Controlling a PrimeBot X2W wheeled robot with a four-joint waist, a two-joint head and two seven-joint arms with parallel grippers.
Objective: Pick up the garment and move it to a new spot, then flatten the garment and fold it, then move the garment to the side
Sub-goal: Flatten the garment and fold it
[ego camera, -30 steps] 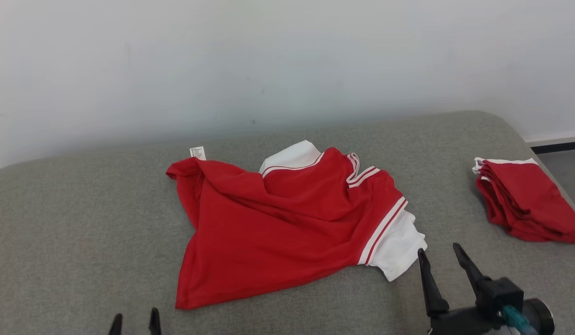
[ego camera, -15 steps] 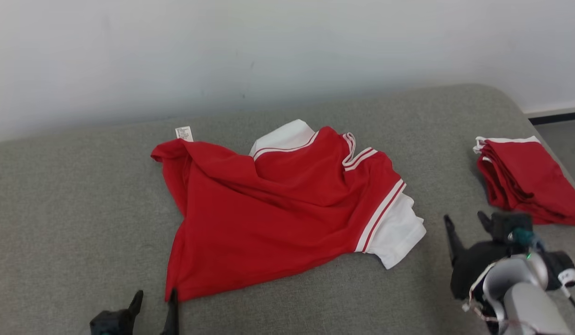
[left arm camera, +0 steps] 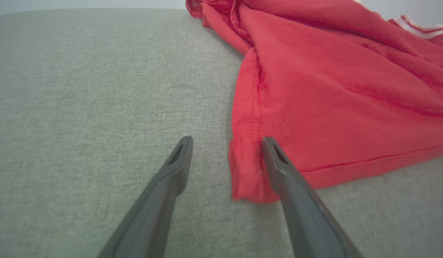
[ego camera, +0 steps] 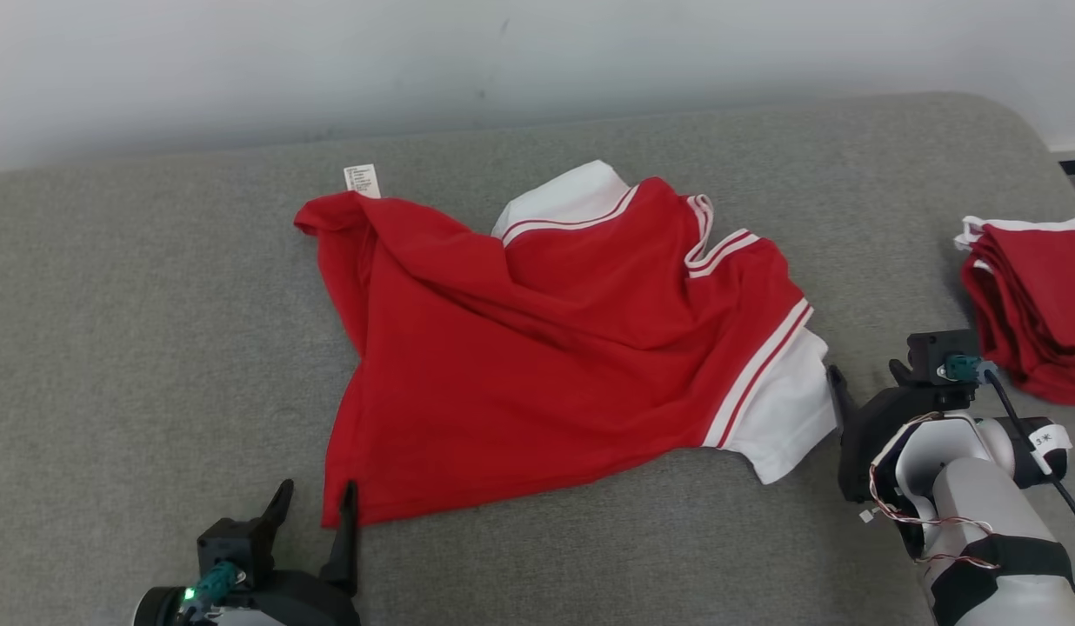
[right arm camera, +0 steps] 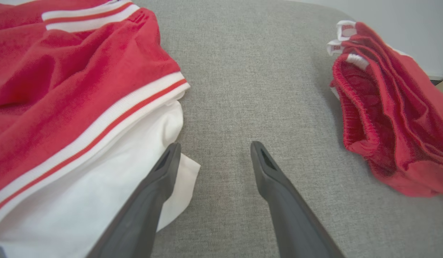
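Observation:
My right gripper should next grab the garment that lies slack (ego camera: 524, 365) by the white sleeve edge (ego camera: 828, 402). The cloth stands up there.
The garment (ego camera: 546, 365) is a red shirt with white sleeves and red-white striped trim, lying rumpled on the grey padded surface (ego camera: 137, 348). My left gripper (ego camera: 317, 497) is open at its near left hem corner. In the left wrist view the left gripper (left arm camera: 227, 141) straddles that hem edge of the garment (left arm camera: 332, 89), one finger over the red cloth and one over bare grey. My right gripper (ego camera: 864, 376) is open beside the white sleeve. In the right wrist view the right gripper (right arm camera: 215, 145) has one finger over the white sleeve edge of the garment (right arm camera: 63, 89).
A pile of folded red clothes (ego camera: 1033, 304) with white trim lies at the far right, also seen as the pile (right arm camera: 386, 107) to the right of my right fingers. A pale wall (ego camera: 537, 52) runs behind the surface, whose right edge curves off.
The head camera has tilted down. Both grippers have come forward to the garment: the left to the near hem corner, the right up to the white sleeve. Both stay open.

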